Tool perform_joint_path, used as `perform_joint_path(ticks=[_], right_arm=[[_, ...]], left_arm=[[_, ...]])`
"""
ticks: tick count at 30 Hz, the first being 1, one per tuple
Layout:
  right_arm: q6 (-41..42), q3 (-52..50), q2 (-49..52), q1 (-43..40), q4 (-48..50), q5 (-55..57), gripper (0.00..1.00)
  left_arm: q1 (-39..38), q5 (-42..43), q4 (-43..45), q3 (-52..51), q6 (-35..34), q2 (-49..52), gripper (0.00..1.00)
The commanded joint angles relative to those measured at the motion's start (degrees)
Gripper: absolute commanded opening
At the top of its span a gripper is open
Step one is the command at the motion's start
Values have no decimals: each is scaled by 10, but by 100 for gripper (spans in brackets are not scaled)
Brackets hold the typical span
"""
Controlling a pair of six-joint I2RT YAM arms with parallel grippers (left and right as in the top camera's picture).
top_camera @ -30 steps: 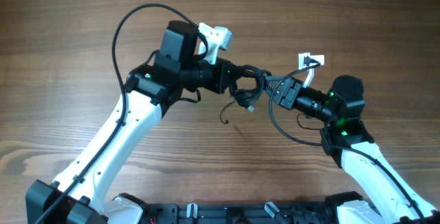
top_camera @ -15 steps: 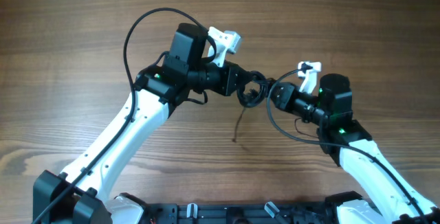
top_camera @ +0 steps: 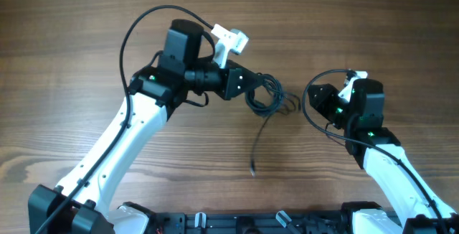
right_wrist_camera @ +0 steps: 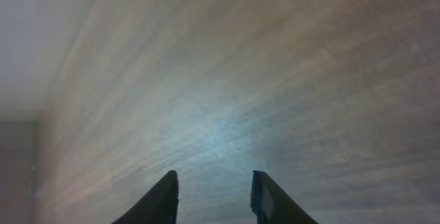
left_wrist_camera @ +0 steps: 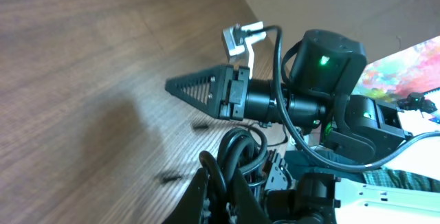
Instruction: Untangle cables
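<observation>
I will next grab the cable bundle (top_camera: 277, 102) with my right gripper, opposite the left gripper. The loops will then be held from both sides for untangling.
The cables (top_camera: 267, 95) form a small dark knot of thin black loops in the middle of the wooden table (top_camera: 86, 33). My left gripper (top_camera: 252, 88) is shut on the knot from its left side. In the left wrist view a cable loop (left_wrist_camera: 238, 148) rises from between the left gripper's (left_wrist_camera: 221, 187) closed jaws. One loose strand (top_camera: 259, 135) trails down from the knot to a plug tip (top_camera: 252, 170) on the table. My right gripper (top_camera: 320, 99) stands apart to the right of the knot. In its own view the right gripper (right_wrist_camera: 214, 186) is open with only blurred wood between the fingers.
A thick black arm cable (top_camera: 140, 26) arcs over the left arm, and another (top_camera: 310, 112) loops beside the right wrist. A white camera mount (top_camera: 230, 40) sits on the left wrist. The dark base rail (top_camera: 237, 223) runs along the table's front edge.
My right gripper has let go, opened and drawn back to the right, away from the knot. The loose strand now hangs longer toward the front. The left arm still holds the knot.
</observation>
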Motion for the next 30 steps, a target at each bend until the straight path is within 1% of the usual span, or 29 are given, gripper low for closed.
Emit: perform_joint_path(ticks=[1, 2, 3, 4, 5, 7, 8, 9, 10, 14, 17, 19, 22, 25, 30], right_arm=[[-1, -4, 5, -3, -30, 13, 52], [-3, -4, 4, -3, -36, 4, 62], [-3, -4, 2, -3, -38, -9, 81], [-3, -4, -2, -3, -37, -22, 89], [-3, -4, -10, -3, -30, -43, 91], [-6, -4, -29, -3, -5, -85, 94], [-26, -4, -39, -3, 14, -118, 95], [-64, -4, -52, -3, 47, -177, 95], [-81, -4, -59, -3, 68, -214, 95], [-110, -4, -72, -3, 138, -355, 99], [-130, -4, -72, -3, 149, -417, 99], [-140, -4, -72, -3, 149, -437, 99], [-155, -4, -72, -3, 153, -432, 99], [-168, -4, -72, -3, 154, -433, 99], [-168, -4, -72, 3, 153, -442, 99]], left_arm=[[42, 31, 14, 12, 57, -14, 4], [56, 31, 21, 12, 57, -14, 4], [70, 31, 26, 12, 57, -14, 4], [79, 31, 28, 12, 57, -14, 4], [90, 31, 28, 12, 57, -14, 4], [99, 31, 19, 12, 57, -14, 4], [99, 28, 14, 12, 57, -14, 4], [98, 15, 6, 12, 57, -14, 4], [97, 7, 1, 12, 57, -14, 4], [94, -14, -13, 12, 64, -14, 4], [87, -14, -23, 12, 66, -14, 4], [77, -14, -37, 12, 73, -14, 4], [52, -14, -60, 12, 118, -14, 4], [23, -16, -61, 12, 147, -14, 4], [-6, -69, -61, 12, 158, -14, 4]])
